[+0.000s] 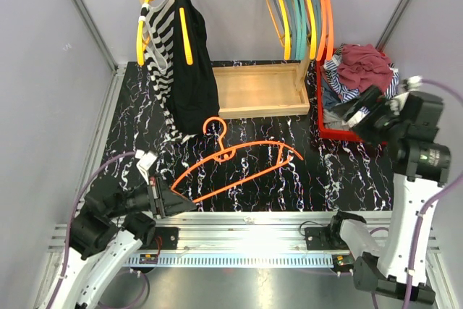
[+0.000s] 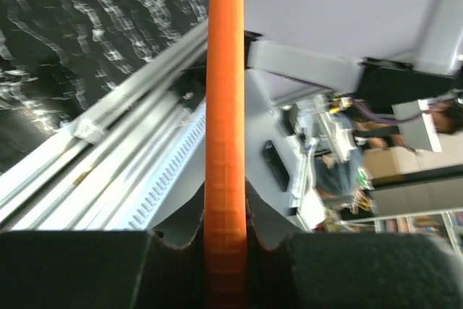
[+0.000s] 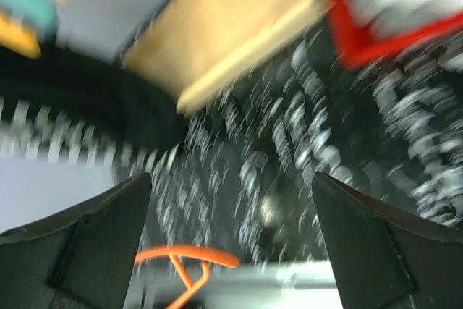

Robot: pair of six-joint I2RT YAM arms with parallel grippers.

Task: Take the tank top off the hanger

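Note:
I will next grab the bare orange hanger (image 1: 239,164) with my right gripper, by the hanger's loose end opposite my left gripper. Its hook will then stay free to hang.
A bare orange hanger (image 1: 239,164) lies slanted over the black marbled table with no garment on it. My left gripper (image 1: 176,201) is shut on its lower left end. In the left wrist view the orange bar (image 2: 226,106) runs straight up from between the closed jaws of the left gripper (image 2: 226,231). A crumpled maroon garment (image 1: 365,63), seemingly the tank top, tops the pile in the red basket (image 1: 336,134). My right gripper (image 1: 358,113) hovers open and empty at the basket's near left corner. Its blurred view shows the hanger's free right end.
A wooden rack stands at the back, its base tray (image 1: 257,88) on the table. A striped top (image 1: 159,41) and a black top (image 1: 189,70) hang there on yellow hangers. Several empty hangers (image 1: 300,5) hang on the right. Grey walls close in both sides.

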